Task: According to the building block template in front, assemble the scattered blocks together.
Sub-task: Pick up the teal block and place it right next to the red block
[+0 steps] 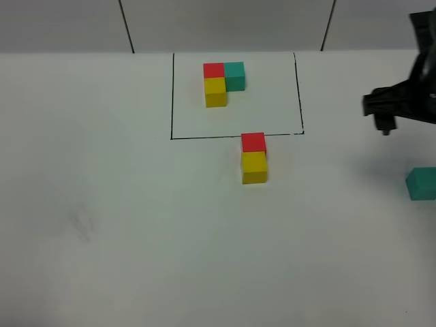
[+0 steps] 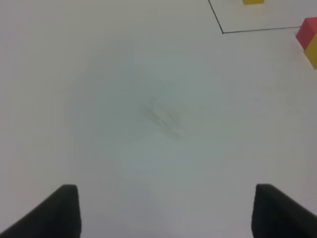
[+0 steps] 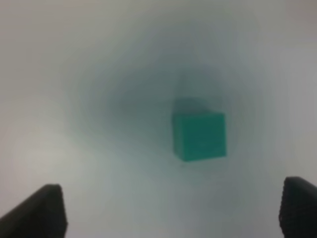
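Note:
My right gripper grabs the lone teal cube by its sides next, to complete the copy of the template (image 1: 222, 80) beside the red cube (image 1: 253, 142).
The building block template (image 1: 222, 80) lies at the back inside a black outline: red corner cube, teal beside it, yellow in front. Of the scattered blocks, a red cube (image 1: 253, 142) and a yellow cube (image 1: 254, 167) touch in a line just in front of the outline. The teal cube (image 1: 421, 183) lies alone at the right edge. My right gripper (image 1: 385, 122) hovers behind the teal cube; in the right wrist view it (image 3: 168, 210) is open, with the teal cube (image 3: 199, 135) ahead of its fingers. My left gripper (image 2: 168, 213) is open and empty over bare table.
The black outline (image 1: 235, 136) frames the template on the white table (image 1: 122, 204). In the left wrist view the outline's corner (image 2: 223, 32), the red cube (image 2: 308, 32) and the yellow cube (image 2: 313, 52) show at the far edge. A grey wall runs behind the table.

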